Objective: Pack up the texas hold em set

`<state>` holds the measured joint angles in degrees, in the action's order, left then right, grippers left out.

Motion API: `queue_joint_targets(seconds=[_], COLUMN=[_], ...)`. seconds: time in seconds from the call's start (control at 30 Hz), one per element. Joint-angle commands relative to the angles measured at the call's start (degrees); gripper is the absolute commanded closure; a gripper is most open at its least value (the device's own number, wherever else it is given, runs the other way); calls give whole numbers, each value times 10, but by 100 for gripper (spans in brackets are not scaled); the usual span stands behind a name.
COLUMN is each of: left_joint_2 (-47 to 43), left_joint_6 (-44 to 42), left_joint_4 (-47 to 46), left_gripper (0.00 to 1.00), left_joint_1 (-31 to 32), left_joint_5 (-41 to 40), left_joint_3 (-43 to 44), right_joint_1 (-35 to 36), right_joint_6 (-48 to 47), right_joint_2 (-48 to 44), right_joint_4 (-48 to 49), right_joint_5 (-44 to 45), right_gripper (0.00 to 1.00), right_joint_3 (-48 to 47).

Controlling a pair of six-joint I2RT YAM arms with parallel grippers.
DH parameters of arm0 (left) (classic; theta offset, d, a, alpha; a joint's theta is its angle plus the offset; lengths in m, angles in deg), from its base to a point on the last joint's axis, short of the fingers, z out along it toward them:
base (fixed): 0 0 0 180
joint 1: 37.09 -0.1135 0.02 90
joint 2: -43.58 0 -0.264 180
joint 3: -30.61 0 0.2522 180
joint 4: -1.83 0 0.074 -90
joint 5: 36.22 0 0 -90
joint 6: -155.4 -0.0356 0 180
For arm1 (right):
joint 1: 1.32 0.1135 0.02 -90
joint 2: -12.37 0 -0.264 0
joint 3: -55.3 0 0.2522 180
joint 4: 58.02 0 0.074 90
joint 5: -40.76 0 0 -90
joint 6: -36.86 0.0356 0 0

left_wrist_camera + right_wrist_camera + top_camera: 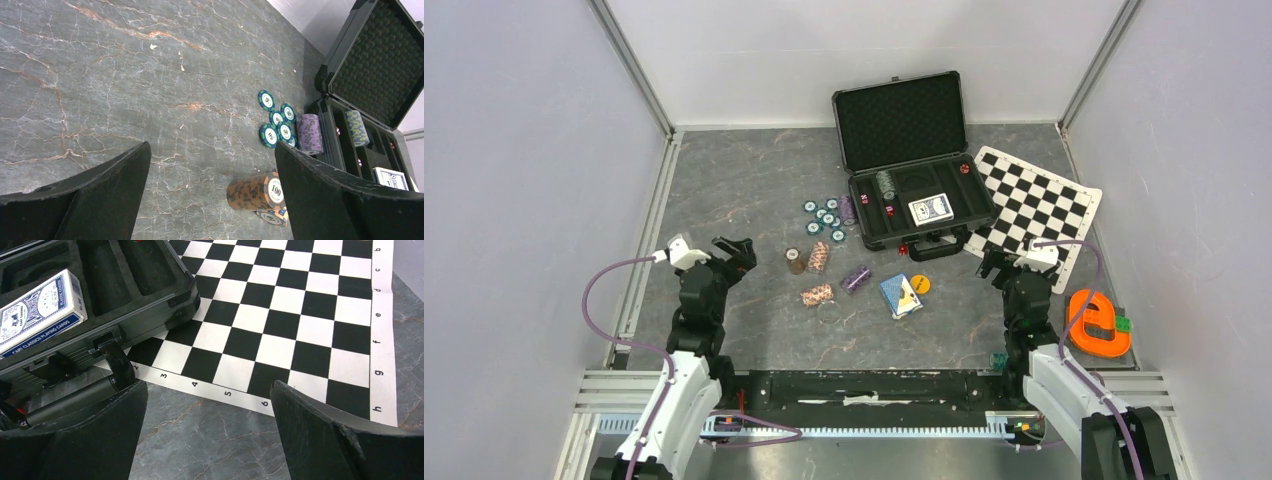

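My left gripper is going to grip the brown stack next, by its round side near the stack's numbered side [795,262] [250,192]. The stack's other end will stay free to pass over.
The black case [860,214] lies open at the back, its foam lid [902,118] upright. Inside are a blue card deck [930,209] and a chip stack [885,184]. On the table lie teal chips [824,217], purple stacks [856,278], a brown stack [796,261], brown-white chips [817,295], a second blue deck [900,295] and the yellow button [920,283]. My left gripper [734,250] [212,150] is open, left of the brown stack [252,191]. My right gripper [996,262] [209,387] is open over the near edge of the checkered mat, beside the case handle [70,402].
The checkered mat [1034,205] [280,315] lies right of the case, partly under its corner. An orange ring toy [1099,325] sits at the near right. Walls and metal rails close the table on three sides.
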<state>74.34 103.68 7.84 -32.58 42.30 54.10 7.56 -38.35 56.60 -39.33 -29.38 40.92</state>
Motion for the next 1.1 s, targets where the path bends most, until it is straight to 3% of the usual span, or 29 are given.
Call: queue_joint_targets(seconds=[0.0, 0.2, 0.3, 0.4, 0.63, 0.83, 0.97, 1.07], left_joint_2=[-4, -1, -7, -4, 35, 104, 168, 208], left_joint_6=[5, -12, -38, -55, -89, -132, -177, -192], left_joint_4=[-7, 11, -26, -118, -114, -101, -54, -45], left_gripper=[0, 0, 0, 0, 0, 2, 5, 6], left_joint_1=[-2, -2, -1, -2, 13, 97, 186, 224], left_joint_5=[-11, 15, 88, 173, 221, 172, 68, 34], left_joint_3=[3, 14, 2, -32, -7, 26, 74, 97], right_joint_1=[-1, 0, 0, 0, 0, 0, -1, 0], right_joint_6=[4, 4, 5, 7, 6, -5, -5, -5], right_joint_2=[-1, -5, -4, -3, 7, 11, 11, 12], right_joint_4=[15, 10, 10, 11, 16, 21, 22, 22], right_joint_5=[15, 18, 19, 18, 8, -15, -15, -14], right_gripper=[1, 1, 1, 1, 1, 1, 1, 1], right_joint_3=[-5, -7, -7, -6, -8, -9, -8, -9])
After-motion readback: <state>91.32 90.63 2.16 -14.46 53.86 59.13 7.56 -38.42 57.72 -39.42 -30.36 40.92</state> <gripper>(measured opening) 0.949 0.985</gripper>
